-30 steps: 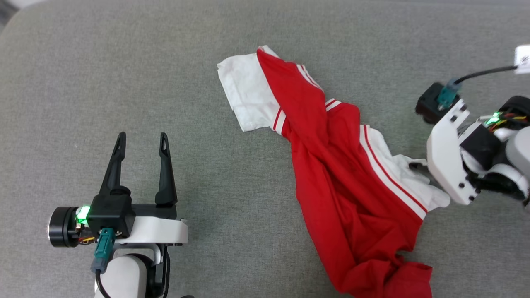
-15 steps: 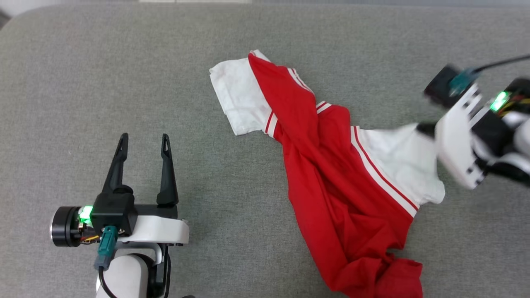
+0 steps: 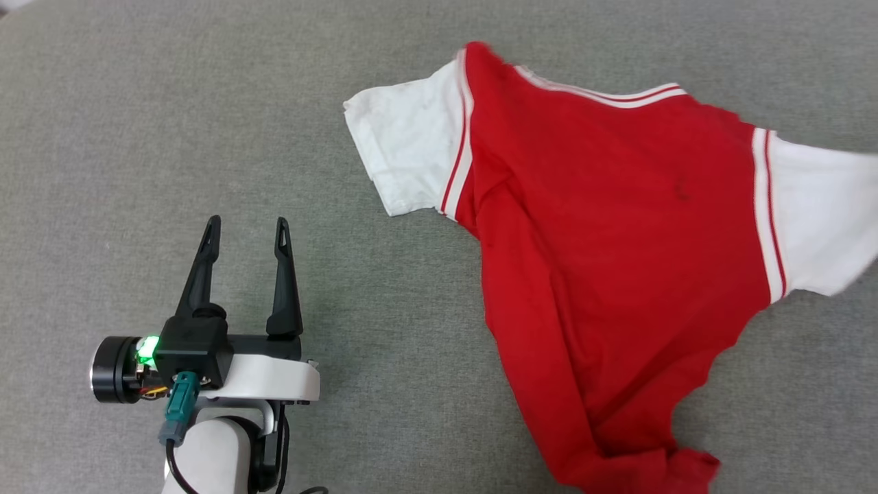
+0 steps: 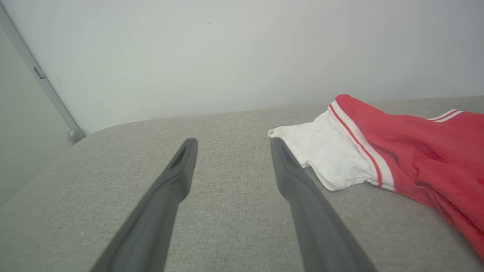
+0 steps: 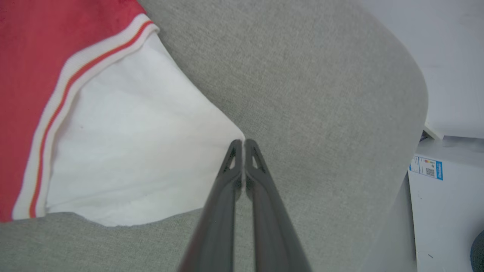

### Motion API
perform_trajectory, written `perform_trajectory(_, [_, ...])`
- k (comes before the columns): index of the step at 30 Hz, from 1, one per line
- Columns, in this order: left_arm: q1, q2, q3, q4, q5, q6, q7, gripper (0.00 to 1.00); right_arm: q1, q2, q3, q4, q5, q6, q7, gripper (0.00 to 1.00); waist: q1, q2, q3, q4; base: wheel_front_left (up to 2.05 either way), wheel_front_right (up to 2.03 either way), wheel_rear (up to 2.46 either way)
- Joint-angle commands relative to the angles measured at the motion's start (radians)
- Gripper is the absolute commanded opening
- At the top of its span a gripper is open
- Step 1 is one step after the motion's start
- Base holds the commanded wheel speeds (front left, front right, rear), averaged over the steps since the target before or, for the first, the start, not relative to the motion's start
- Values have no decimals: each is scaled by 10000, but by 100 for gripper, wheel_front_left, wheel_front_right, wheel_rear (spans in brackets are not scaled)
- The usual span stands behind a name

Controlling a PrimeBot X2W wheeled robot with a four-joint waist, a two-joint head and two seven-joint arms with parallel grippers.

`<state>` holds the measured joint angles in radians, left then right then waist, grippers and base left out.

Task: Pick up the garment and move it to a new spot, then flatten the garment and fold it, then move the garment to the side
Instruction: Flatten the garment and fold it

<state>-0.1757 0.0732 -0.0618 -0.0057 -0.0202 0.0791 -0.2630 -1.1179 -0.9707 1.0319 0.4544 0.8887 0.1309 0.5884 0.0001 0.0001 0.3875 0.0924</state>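
The left gripper next needs to take hold of the open edge of its white sleeve to pick up the garment, because the garment lies bunched up toward its hem and still has to be flattened.
The garment, red with white sleeves and striped trim, lies spread across the grey cushion, its lower hem bunched near the bottom edge. In the right wrist view my right gripper is shut on the tip of the garment's white right sleeve, which is pulled taut towards it. My left gripper stands open at the lower left, well clear of the cloth. In the left wrist view the left gripper points past the white left sleeve of the garment, which lies just right of the right finger.
The grey cushion's rounded edge drops off just right of the held sleeve. Beyond it stands a white box with a blue label. A pale wall rises behind the cushion.
My right gripper has shut on the white sleeve and pulled it right and away, out of the head view. The crumpled garment has spread wide. The left arm has stayed put.
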Motion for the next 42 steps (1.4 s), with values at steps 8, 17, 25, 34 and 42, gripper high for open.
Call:
perform_trajectory(8, [-229,4,90,41,70,-38,-24,100,1374,972,-665,1825,-19,-3,-279,0,-1,-1,273,233,0,0,0])
perform_trajectory(17, [-485,423,359,13,177,-80,-24,100,1473,1463,-1391,1657,-877,-5,-2429,100,-1,-1,-358,-134,0,0,0])
perform_trajectory(25, [-1685,1306,652,-89,37,-665,-24,100,1811,2005,-3349,1115,-2832,-5,-5892,100,-1,-1,-880,-605,0,0,0])
perform_trajectory(34, [-4334,2684,440,757,-293,-1782,498,100,3605,3710,-6911,-491,-5473,-5,-7681,100,-1,-1,-766,-1169,0,0,0])
perform_trajectory(42, [-6662,3776,-1105,1451,-1636,-2071,3363,100,5296,5219,-8452,-2947,-7087,-5,-7352,100,-1,-1,-306,-1699,0,0,0])
